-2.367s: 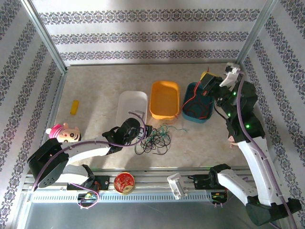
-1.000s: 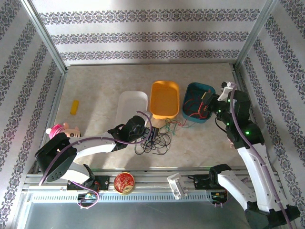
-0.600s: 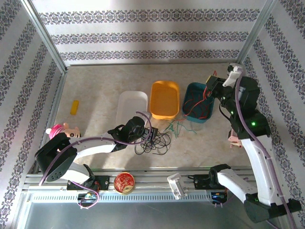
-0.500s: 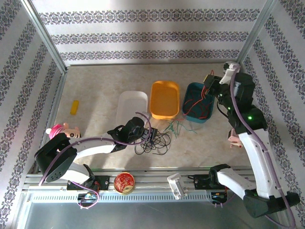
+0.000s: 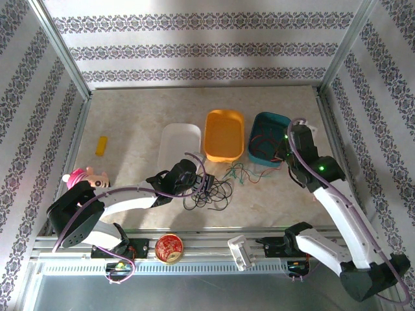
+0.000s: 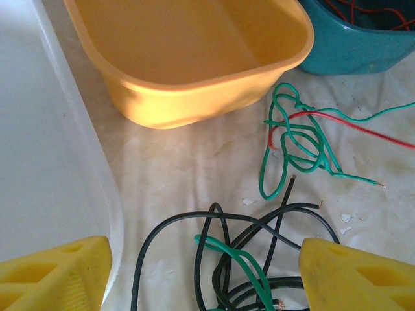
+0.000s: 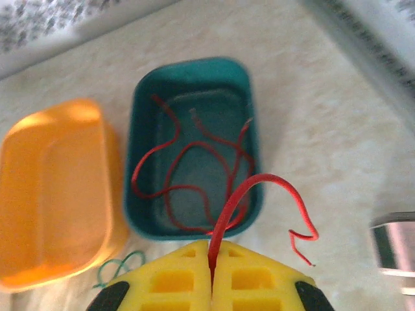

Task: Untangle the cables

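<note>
I should grab the knotted green cable (image 6: pixel 295 139) by its near loop (image 6: pixel 272 187) with my left gripper next, so the red piece of cable and the loose cable ends stay free to untangle.
A tangle of black cables (image 5: pixel 211 194) lies on the table in front of the bins. My left gripper (image 5: pixel 206 184) hangs open just over it, its yellow fingers (image 6: pixel 52 272) either side of the black loops (image 6: pixel 214 227) and a green strand. A knotted green cable (image 6: pixel 295 139) lies beyond, with a red strand (image 6: pixel 324 120) running through it. My right gripper (image 7: pixel 212 272) is shut on a red cable (image 7: pixel 259 188) that arches up from its tips. More red cable (image 7: pixel 188 168) lies coiled in the teal bin (image 7: pixel 188 65). My right gripper (image 5: pixel 283 152) sits at that bin's near right edge.
An orange bin (image 5: pixel 224 116) stands left of the teal bin (image 5: pixel 269 120), and a white tray (image 5: pixel 178 139) left of that. A yellow block (image 5: pixel 101 145) and a pink toy (image 5: pixel 84 178) lie at the left. A red round tin (image 5: pixel 169 247) sits on the front rail.
My right arm has come down from high over the teal bin to its near right edge, still pinching the red cable. The left arm has stayed put.
</note>
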{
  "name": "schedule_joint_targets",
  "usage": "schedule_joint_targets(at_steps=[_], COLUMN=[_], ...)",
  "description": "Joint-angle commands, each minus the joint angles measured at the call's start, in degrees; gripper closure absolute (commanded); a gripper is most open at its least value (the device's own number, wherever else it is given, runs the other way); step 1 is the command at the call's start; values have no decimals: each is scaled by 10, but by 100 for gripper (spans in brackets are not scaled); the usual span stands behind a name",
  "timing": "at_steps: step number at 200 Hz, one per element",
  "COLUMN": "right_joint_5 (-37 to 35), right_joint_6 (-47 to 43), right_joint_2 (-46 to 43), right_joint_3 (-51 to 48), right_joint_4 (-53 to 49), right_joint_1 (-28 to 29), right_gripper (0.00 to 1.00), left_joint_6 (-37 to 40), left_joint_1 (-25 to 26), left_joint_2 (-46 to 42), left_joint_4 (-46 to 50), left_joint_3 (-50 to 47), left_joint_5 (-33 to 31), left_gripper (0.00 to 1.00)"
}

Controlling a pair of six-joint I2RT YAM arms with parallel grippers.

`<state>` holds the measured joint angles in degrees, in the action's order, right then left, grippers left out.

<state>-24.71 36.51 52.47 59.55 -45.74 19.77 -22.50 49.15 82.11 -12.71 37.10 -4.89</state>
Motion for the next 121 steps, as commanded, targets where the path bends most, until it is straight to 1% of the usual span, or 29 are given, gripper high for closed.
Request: schedule_joint_targets(at_steps=[1,31,65,79,94,105,121], right_joint_5=[-143,-225,-279,-267,-228,-197,-174], right_joint_6=[12,-29,-74,-104,-116,-114,-100], right_joint_2=[-34,-56,-68,-62,-46,-32,-19], right_joint_3=[14,31,44,48,54,56,46], right_joint_4=[-41,-49,-33,-11,-9,-13,-15], right_joint_1=[8,9,9,9,9,10,10], right_gripper=[100,100,100,100,100,100,100], left_joint_6=[8,11,12,17,33,48,81], left_joint_1=[8,8,8,8,8,11,22], left_joint_2=[8,12,13,16,32,56,100], left_joint_4=[-14,-10,-9,-15,-17,-7,10], left_joint_3=[15,18,21,23,39,66,121], left_joint_5=[2,4,5,19,60,89,122], left_gripper=[24,24,24,26,28,28,28])
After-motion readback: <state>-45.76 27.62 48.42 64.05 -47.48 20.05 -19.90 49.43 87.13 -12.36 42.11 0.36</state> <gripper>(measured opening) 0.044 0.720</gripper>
